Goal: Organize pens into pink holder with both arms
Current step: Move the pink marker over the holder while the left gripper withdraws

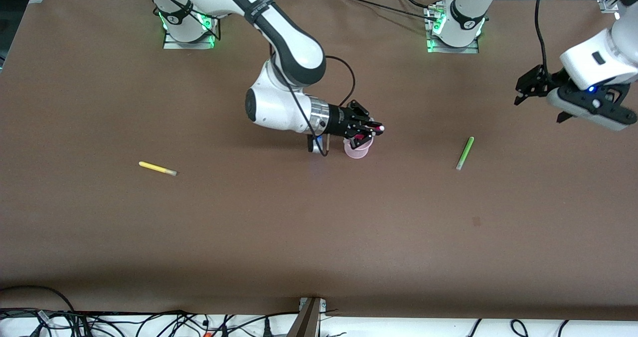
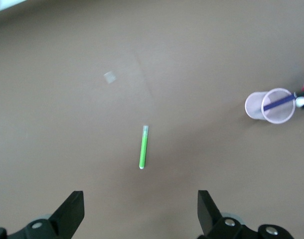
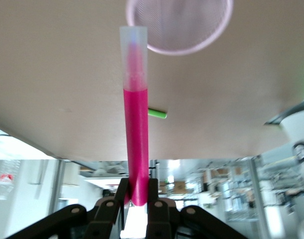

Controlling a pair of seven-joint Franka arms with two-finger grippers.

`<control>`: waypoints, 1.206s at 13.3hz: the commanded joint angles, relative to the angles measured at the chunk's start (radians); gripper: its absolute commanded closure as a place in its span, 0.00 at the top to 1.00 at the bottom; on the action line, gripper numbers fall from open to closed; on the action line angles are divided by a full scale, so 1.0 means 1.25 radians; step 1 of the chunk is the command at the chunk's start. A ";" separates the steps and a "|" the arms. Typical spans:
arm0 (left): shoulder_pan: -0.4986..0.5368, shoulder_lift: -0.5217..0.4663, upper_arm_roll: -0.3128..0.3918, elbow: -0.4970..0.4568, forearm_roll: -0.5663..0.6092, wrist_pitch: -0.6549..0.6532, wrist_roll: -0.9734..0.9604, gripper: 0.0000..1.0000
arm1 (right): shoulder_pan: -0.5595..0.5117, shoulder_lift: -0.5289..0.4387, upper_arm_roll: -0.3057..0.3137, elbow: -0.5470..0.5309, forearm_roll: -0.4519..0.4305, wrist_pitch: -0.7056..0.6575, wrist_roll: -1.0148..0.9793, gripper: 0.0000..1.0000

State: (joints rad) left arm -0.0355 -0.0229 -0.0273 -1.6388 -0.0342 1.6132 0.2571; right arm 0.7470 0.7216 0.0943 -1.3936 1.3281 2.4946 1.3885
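Observation:
I need to lower the magenta pen about 7 cm toward the pink holder's opening with my right gripper before I release it. The magenta pen's tip (image 3: 133,35) hangs short of the pink holder's opening (image 3: 179,22).
My right gripper (image 1: 373,130) is shut on the magenta pink pen (image 1: 380,127) and holds it tilted just above the pink holder (image 1: 357,150). In the right wrist view the pen (image 3: 136,124) sticks out from the gripper (image 3: 137,194) toward the holder's rim (image 3: 178,50). The left wrist view shows the dark purple pen (image 2: 278,104) leaning inside the holder (image 2: 256,105). The light green pen (image 1: 464,153) lies toward the left arm's end of the table. The yellow pen (image 1: 157,168) lies toward the right arm's end. My left gripper (image 1: 521,93) is open and empty, high over the table above the green pen (image 2: 143,147).
The arm bases (image 1: 453,33) stand along the table edge farthest from the front camera. A small dark mark (image 1: 476,221) is on the brown table nearer the front camera than the green pen. Cables (image 1: 149,322) lie off the table's front edge.

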 commanded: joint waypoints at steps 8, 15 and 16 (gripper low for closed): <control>0.000 -0.011 0.066 -0.011 0.046 0.002 -0.279 1.00 | 0.038 0.067 -0.004 0.031 0.122 0.040 0.013 0.00; -0.013 0.018 0.057 0.022 0.044 0.000 -0.288 1.00 | 0.043 0.117 -0.004 0.078 0.127 0.041 -0.009 0.00; -0.014 0.020 0.051 0.029 0.047 0.000 -0.288 1.00 | 0.044 0.117 -0.004 0.078 0.127 0.041 -0.012 0.00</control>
State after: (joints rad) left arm -0.0408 -0.0154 0.0460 -1.6426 -0.0044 1.6265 -0.0815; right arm 0.7895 0.8400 0.0933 -1.3424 1.4579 2.5335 1.3965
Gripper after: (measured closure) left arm 0.000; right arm 0.824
